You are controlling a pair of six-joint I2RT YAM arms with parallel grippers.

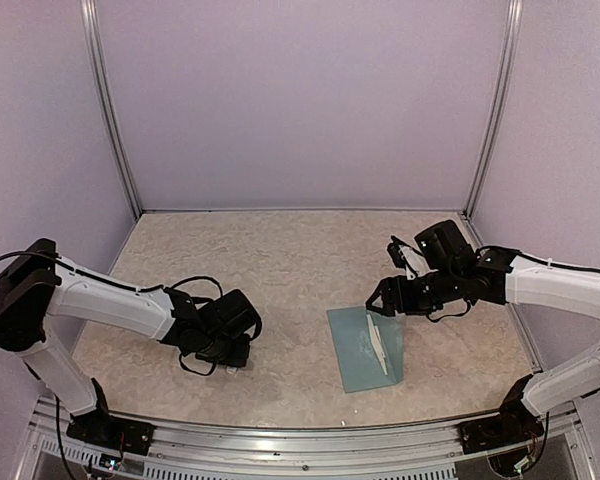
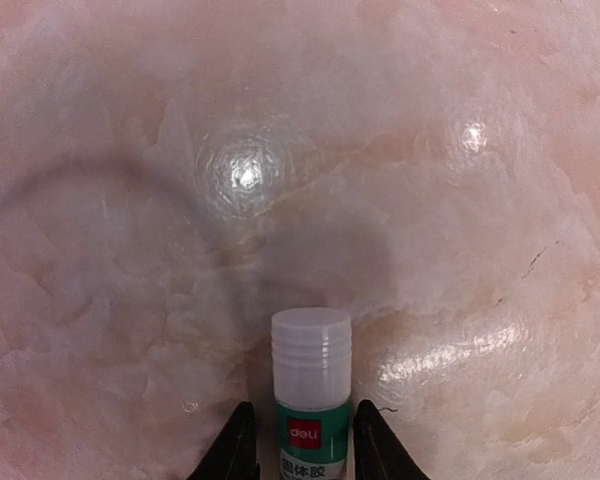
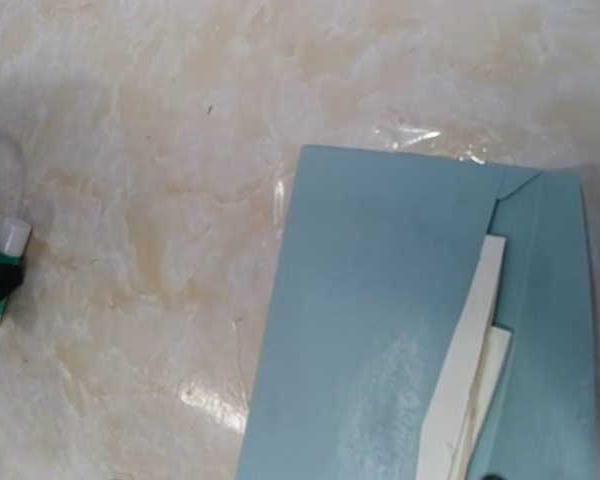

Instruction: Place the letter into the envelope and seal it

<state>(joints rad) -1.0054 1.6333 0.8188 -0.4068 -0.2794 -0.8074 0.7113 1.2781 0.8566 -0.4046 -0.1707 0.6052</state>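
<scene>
I will next uncap the glue stick for sealing, so my right gripper will grab its white cap [image 3: 14, 237] and leave the green body to my left gripper.
The teal envelope [image 1: 365, 347] lies flat at the near right of the table and covers the lower right part of the right wrist view [image 3: 380, 330]. The off-white letter [image 1: 379, 346] shows as a narrow strip at the envelope's open edge [image 3: 470, 370], the rest hidden inside. My right gripper [image 1: 384, 298] hovers open and empty just over the envelope's far edge. Its fingers are out of its wrist view. My left gripper [image 1: 231, 352] sits low at the near left, shut on a white-and-green glue stick [image 2: 311, 385]. The stick's cap points away beyond the fingertips [image 2: 236, 450].
The tabletop [image 1: 280, 260] is pale marbled stone with glare spots. Grey walls and metal corner posts [image 1: 112, 120] enclose it on three sides. A metal rail [image 1: 300, 440] runs along the near edge. The glue stick also shows at the left edge of the right wrist view [image 3: 8, 255].
</scene>
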